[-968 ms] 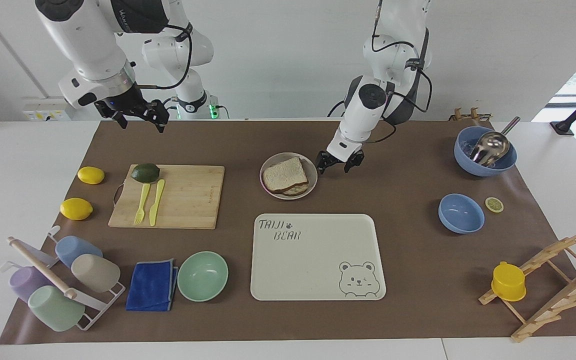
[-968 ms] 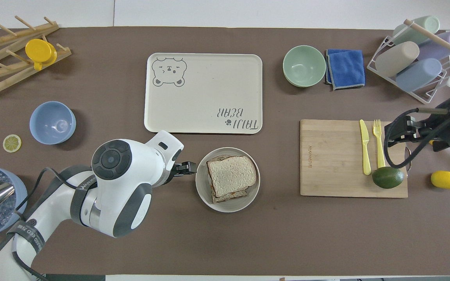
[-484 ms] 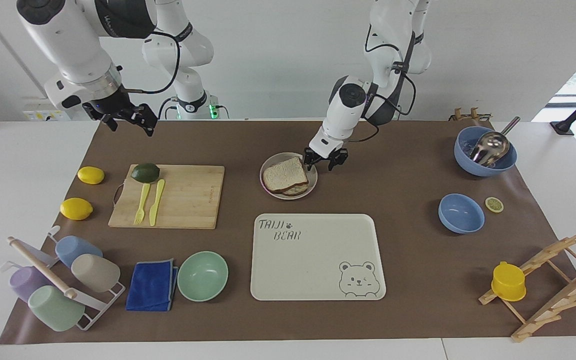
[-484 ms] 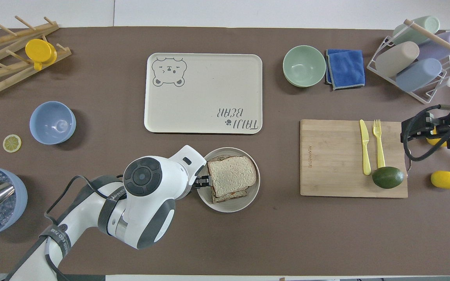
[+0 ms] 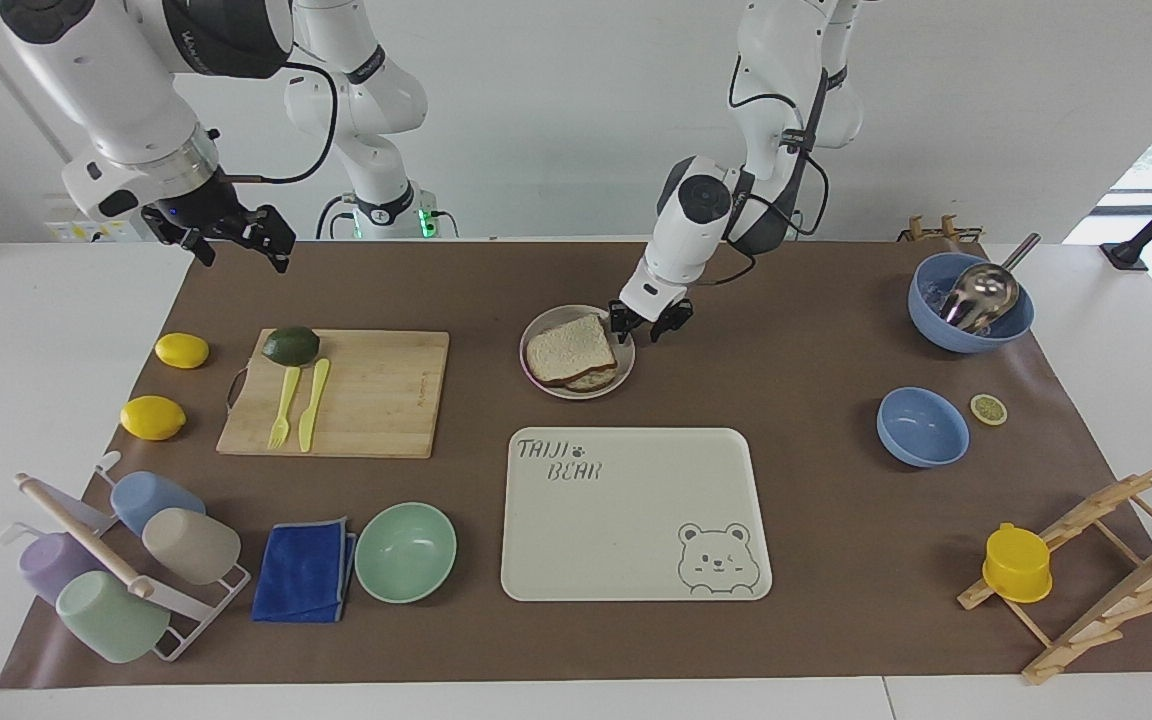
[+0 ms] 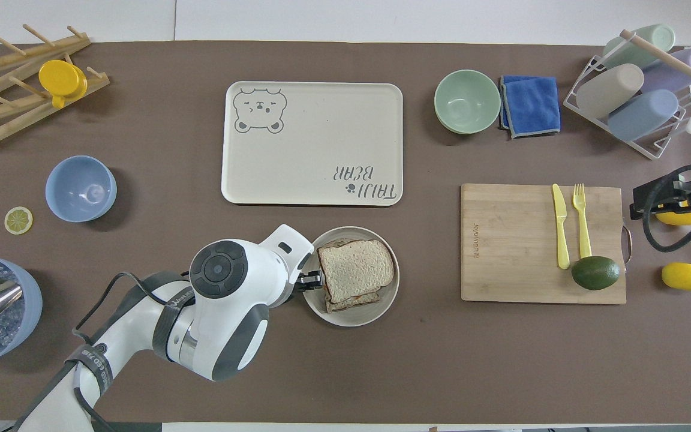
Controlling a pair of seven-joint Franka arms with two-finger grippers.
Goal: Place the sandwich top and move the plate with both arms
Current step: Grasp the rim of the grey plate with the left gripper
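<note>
My left gripper should grab the plate by its rim next, so the sandwich stays untouched while the plate moves onto the bear tray (image 6: 312,144).
The sandwich top (image 5: 568,347), a pale bread slice, lies on the other slices on the round beige plate (image 5: 581,394). In the overhead view the slice (image 6: 355,269) sits slightly askew on the plate (image 6: 351,321). My left gripper (image 5: 648,322) is low at the plate's rim on the side toward the left arm's end, fingers open, one on each side of the rim; the overhead view shows it (image 6: 311,279) at the same edge. My right gripper (image 5: 236,235) is open and empty, raised over the mat's side edge by the lemons in the overhead view (image 6: 663,201).
The cream bear tray (image 5: 636,560) lies farther from the robots than the plate. A cutting board (image 5: 376,400) with an avocado, fork and knife lies toward the right arm's end, with two lemons beside it. There are also a mint bowl (image 5: 405,551), blue bowls (image 5: 922,427) and racks.
The left gripper moved from beside the plate to its rim, then settled. The right gripper shifted level toward the right arm's end of the table.
</note>
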